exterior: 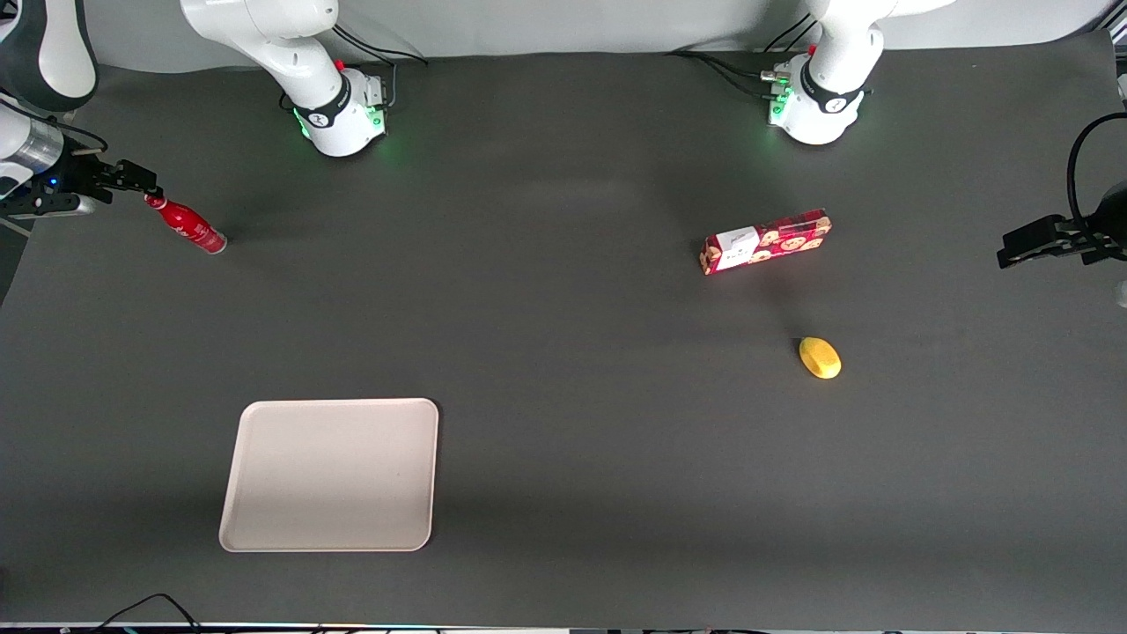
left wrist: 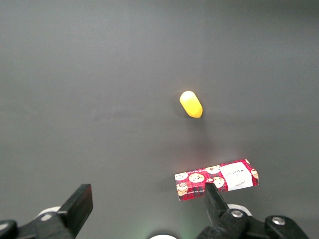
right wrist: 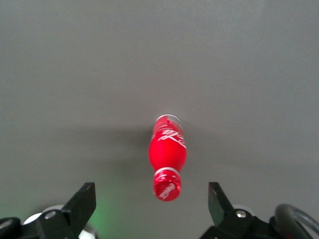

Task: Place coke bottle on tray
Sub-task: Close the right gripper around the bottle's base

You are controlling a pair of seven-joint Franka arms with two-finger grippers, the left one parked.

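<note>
The right gripper grabs the bottle by its red cap (exterior: 155,201) next, to place the coke bottle on the tray (exterior: 330,475).
The coke bottle (exterior: 188,226), slim and all red with white lettering, stands on the dark table at the working arm's end, farther from the front camera than the tray. The right wrist view looks down on the bottle's cap (right wrist: 167,186). My right gripper (exterior: 141,182) is open and empty, just above the bottle's cap. In the right wrist view the gripper (right wrist: 151,195) has one finger on each side of the cap, well apart from it. The pale beige-pink tray (exterior: 330,475) lies flat with nothing on it, nearer the front camera.
A red cookie box (exterior: 766,241) lies toward the parked arm's end and also shows in the left wrist view (left wrist: 217,179). A small yellow object (exterior: 820,357) lies nearer the front camera than the box, and also shows in the left wrist view (left wrist: 191,104). Both arm bases stand at the table's back edge.
</note>
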